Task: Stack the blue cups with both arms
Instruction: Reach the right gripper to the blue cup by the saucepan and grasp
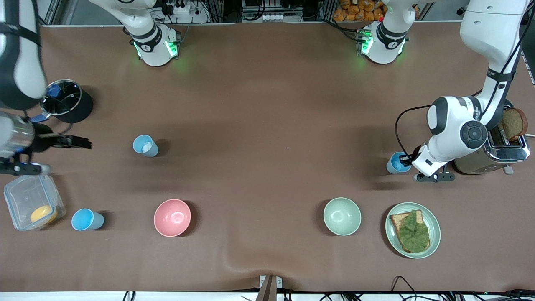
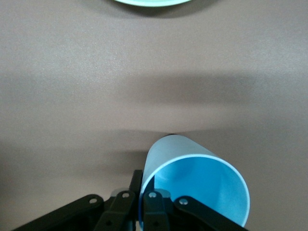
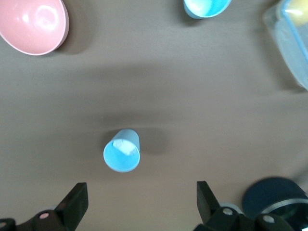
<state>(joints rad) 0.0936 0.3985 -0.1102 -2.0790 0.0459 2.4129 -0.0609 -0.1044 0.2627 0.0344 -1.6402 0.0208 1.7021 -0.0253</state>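
Note:
My right gripper takes hold of the cup with the white bit inside by its rim [image 1: 146, 146] [image 3: 121, 155] next, to stack the blue cups.
Three blue cups show. One blue cup [image 1: 145, 146] [image 3: 121, 150], with a white bit inside, stands toward the right arm's end of the table. Another cup [image 1: 87, 219] [image 3: 207, 7] stands nearer the front camera, beside the clear box. My right gripper [image 1: 81, 143] [image 3: 140, 190] hangs open and empty over the table beside the first cup. Toward the left arm's end, my left gripper [image 1: 406, 159] [image 2: 143, 185] is shut on the rim of the third cup [image 1: 395, 164] [image 2: 197, 180], one finger inside and one outside. I cannot tell whether this cup is off the table.
A pink bowl [image 1: 172, 217] [image 3: 33, 24], a pale green bowl [image 1: 342, 216] and a green plate [image 1: 434, 217] with topped toast line the near side. A toaster [image 1: 501, 150] stands beside the left gripper. A clear box [image 1: 25, 196] and a black saucepan [image 1: 71, 108] flank the right gripper.

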